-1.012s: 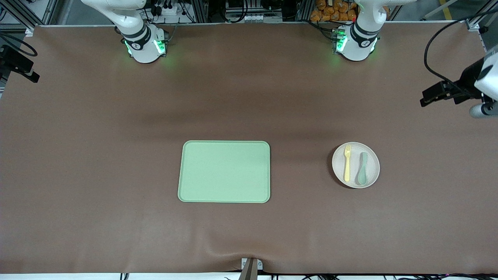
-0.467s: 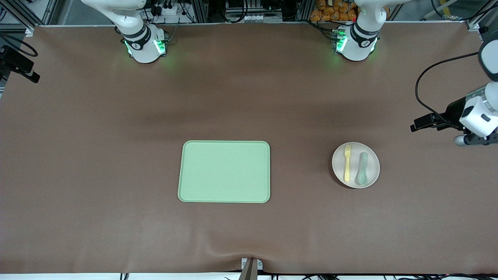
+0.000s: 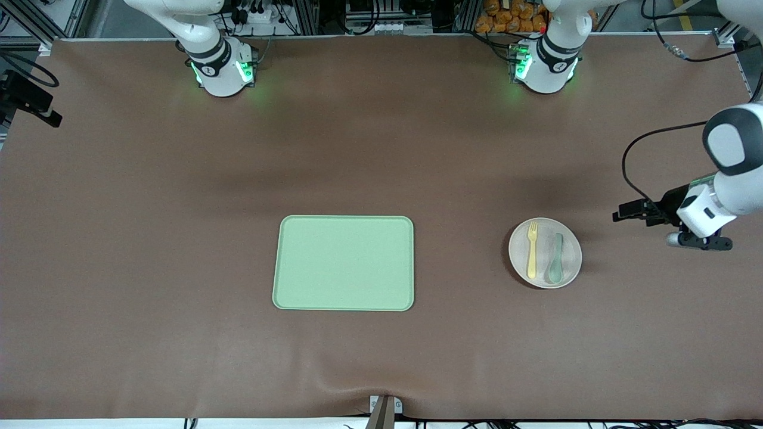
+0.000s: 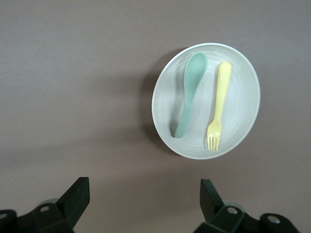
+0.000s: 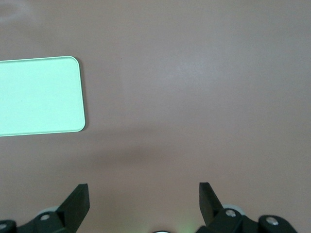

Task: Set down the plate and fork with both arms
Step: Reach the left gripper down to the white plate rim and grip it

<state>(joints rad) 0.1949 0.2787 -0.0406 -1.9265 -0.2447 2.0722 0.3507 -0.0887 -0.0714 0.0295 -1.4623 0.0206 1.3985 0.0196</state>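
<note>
The left gripper picks up the plate by its rim beside the spoon next, to set the plate (image 3: 566, 238) on the light-green tray (image 3: 344, 263).
The small beige-pink plate (image 3: 566, 238) lies on the brown table toward the left arm's end. The pale yellow fork (image 3: 531, 250) lies on it beside a grey-green spoon (image 3: 555, 257). My left gripper (image 3: 698, 241) hovers over bare table beside the plate, at the left arm's end, open and empty. The left wrist view shows the plate (image 4: 243, 104), the fork (image 4: 217, 111) and the spoon (image 4: 188, 94) ahead of the open left gripper (image 4: 143, 189). My right gripper (image 5: 143, 194) is open and empty, high over bare table, and waits.
A rectangular light-green tray (image 3: 344, 263) lies mid-table, empty; its corner shows in the right wrist view (image 5: 39, 94). Both arm bases (image 3: 222, 68) stand along the edge farthest from the camera. A black part of the right arm (image 3: 27, 98) shows at the right arm's end.
The left arm has swung in and come down toward the plate, its gripper now beside it. The right arm, plate, fork and tray have not moved.
</note>
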